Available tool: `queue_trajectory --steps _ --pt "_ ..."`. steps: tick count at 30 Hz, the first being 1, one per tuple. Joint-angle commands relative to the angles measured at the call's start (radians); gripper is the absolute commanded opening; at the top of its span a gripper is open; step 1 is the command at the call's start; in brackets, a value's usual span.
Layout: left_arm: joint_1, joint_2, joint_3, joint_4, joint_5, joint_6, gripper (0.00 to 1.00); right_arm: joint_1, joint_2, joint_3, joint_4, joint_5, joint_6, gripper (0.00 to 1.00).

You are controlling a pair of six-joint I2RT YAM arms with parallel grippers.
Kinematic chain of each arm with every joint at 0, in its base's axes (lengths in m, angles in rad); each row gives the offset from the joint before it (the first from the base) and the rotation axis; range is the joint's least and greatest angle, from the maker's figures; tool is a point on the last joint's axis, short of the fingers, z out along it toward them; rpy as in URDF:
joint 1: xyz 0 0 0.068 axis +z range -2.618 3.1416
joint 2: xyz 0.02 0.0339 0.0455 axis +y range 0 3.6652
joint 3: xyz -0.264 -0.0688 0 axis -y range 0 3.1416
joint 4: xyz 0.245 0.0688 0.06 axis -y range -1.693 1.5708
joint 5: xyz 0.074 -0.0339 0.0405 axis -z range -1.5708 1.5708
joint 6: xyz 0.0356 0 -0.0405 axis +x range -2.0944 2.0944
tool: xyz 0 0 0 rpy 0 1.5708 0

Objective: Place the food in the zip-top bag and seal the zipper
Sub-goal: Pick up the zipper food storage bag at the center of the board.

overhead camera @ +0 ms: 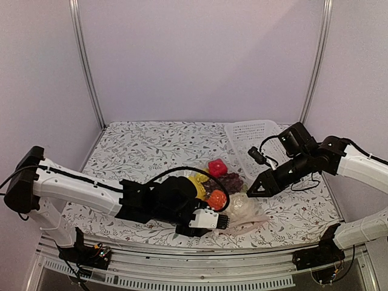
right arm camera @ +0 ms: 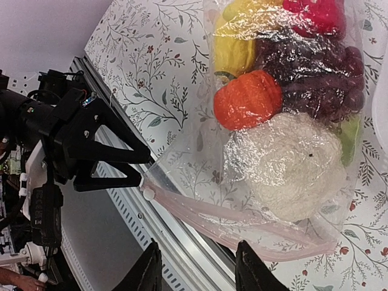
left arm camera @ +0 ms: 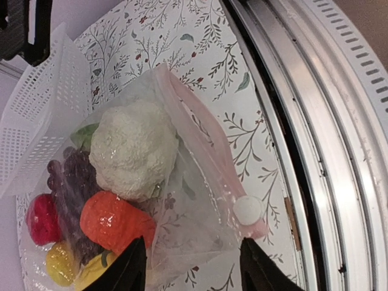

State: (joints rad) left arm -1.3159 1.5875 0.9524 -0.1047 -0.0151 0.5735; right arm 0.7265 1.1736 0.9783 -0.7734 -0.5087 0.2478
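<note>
The opening of the zip-top bag needs to be raised for sealing. My left gripper should grab the zip-top bag next at the corner of its opening by the white slider [left arm camera: 248, 209].
The clear zip-top bag [overhead camera: 247, 213] lies near the table's front edge. Inside it are the white cauliflower [left arm camera: 133, 148], orange pumpkin [left arm camera: 112, 221], purple grapes [left arm camera: 76, 173], red pepper [left arm camera: 41, 218] and yellow pieces [left arm camera: 60, 264]. The pale pink zipper [left arm camera: 209, 145] runs along the mouth, with a white slider [left arm camera: 248, 209] at its near end. My left gripper [left arm camera: 194, 267] is open, its fingers on either side of the bag corner by the slider. It also shows in the right wrist view [right arm camera: 145, 171]. My right gripper [right arm camera: 197, 270] is open and empty, hovering above the zipper [right arm camera: 242, 218].
The white perforated basket [overhead camera: 251, 136] stands at the back right, touching the bag's far side in the left wrist view [left arm camera: 42, 115]. The metal front rail [left arm camera: 315, 121] runs just beyond the zipper edge. The walls of the booth enclose the table.
</note>
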Motion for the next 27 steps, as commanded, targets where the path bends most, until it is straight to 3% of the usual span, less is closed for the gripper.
queue_trajectory --steps 1,10,15,20,23,27 --pt "-0.031 0.033 -0.018 0.025 0.007 0.067 0.52 0.008 -0.015 0.023 -0.039 -0.012 0.018 0.41" --pt "-0.075 0.115 -0.014 0.076 0.017 0.065 0.52 0.007 -0.030 0.050 -0.082 -0.011 0.006 0.43" --pt "-0.087 0.171 -0.008 0.186 -0.132 0.080 0.50 0.007 -0.026 0.043 -0.072 -0.019 0.001 0.45" --pt "-0.083 0.219 -0.004 0.322 -0.360 0.100 0.33 0.007 -0.029 0.041 -0.058 -0.017 0.002 0.45" --pt "-0.064 0.215 0.005 0.352 -0.371 0.083 0.19 0.007 -0.031 0.039 -0.050 -0.024 0.004 0.45" --pt "-0.031 0.189 0.084 0.261 -0.284 -0.006 0.10 0.008 -0.030 0.080 -0.078 -0.007 -0.010 0.45"
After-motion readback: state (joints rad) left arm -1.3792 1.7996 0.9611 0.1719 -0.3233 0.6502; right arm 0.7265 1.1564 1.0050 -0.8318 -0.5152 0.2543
